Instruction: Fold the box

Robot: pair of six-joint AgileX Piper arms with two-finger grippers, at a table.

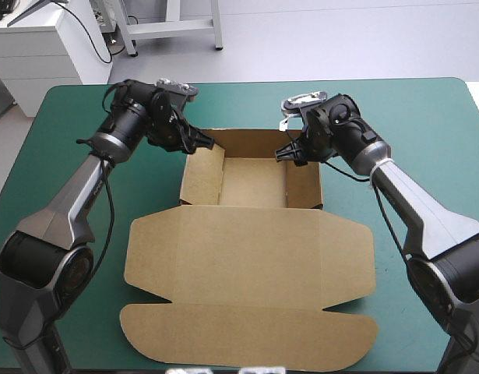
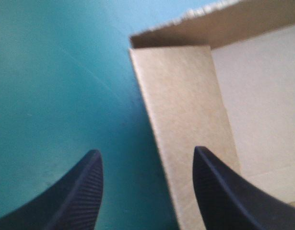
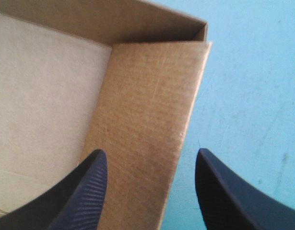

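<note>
I should grab the brown box by its raised side (image 1: 304,185) with my right gripper next. Then the brown box's flat lid (image 1: 251,253) stays free to fold.
The brown box (image 1: 251,183) stands as an open tray with raised walls at the middle of the table, and its lid (image 1: 251,288) lies flat toward the near edge. My left gripper (image 1: 204,142) hovers over the tray's far left corner, open, one finger on each side of the left side wall (image 2: 185,129). My right gripper (image 1: 290,153) is open over the far right corner, straddling the right side wall (image 3: 147,129). Neither gripper holds the board.
The teal-green cover (image 1: 426,125) lies bare on both sides of the tray. The lid's rounded flap (image 1: 247,335) reaches close to the near table edge.
</note>
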